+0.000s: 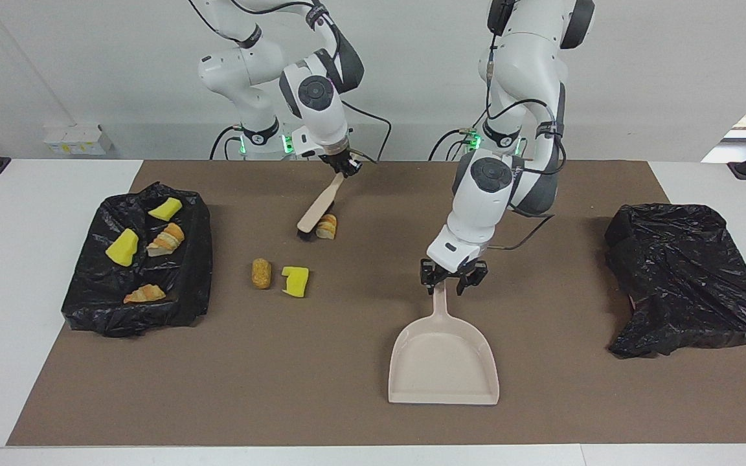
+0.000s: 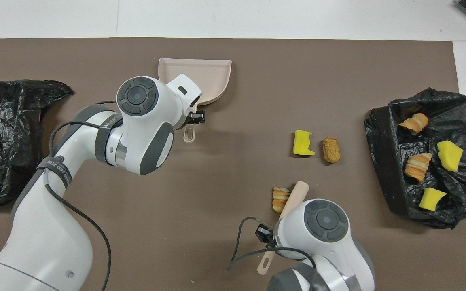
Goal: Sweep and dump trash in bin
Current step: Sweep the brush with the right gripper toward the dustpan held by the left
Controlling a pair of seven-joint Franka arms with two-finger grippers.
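My left gripper picks up the dustpan by its narrow handle (image 2: 190,128) next, since the dustpan's broad pan (image 2: 201,76) is far wider than my open fingers.
The beige dustpan (image 1: 444,366) (image 2: 204,76) lies flat on the brown mat. My left gripper (image 1: 451,285) (image 2: 194,119) hovers at the end of its handle, fingers open on either side. My right gripper (image 1: 345,167) is shut on the brush (image 1: 318,210) (image 2: 293,198), whose bristles rest against a pastry chunk (image 1: 327,226) (image 2: 279,199). Two more pieces of trash lie on the mat: a brown nugget (image 1: 261,273) (image 2: 331,150) and a yellow sponge piece (image 1: 295,281) (image 2: 302,142). The black-lined bin (image 1: 185,285) (image 2: 378,133) at the right arm's end holds several pieces.
A second crumpled black bag (image 1: 684,278) (image 2: 2,133) sits at the left arm's end of the mat. White table borders the brown mat (image 1: 321,388) on all sides but the back. In the overhead view the right arm's wrist hides part of its gripper.
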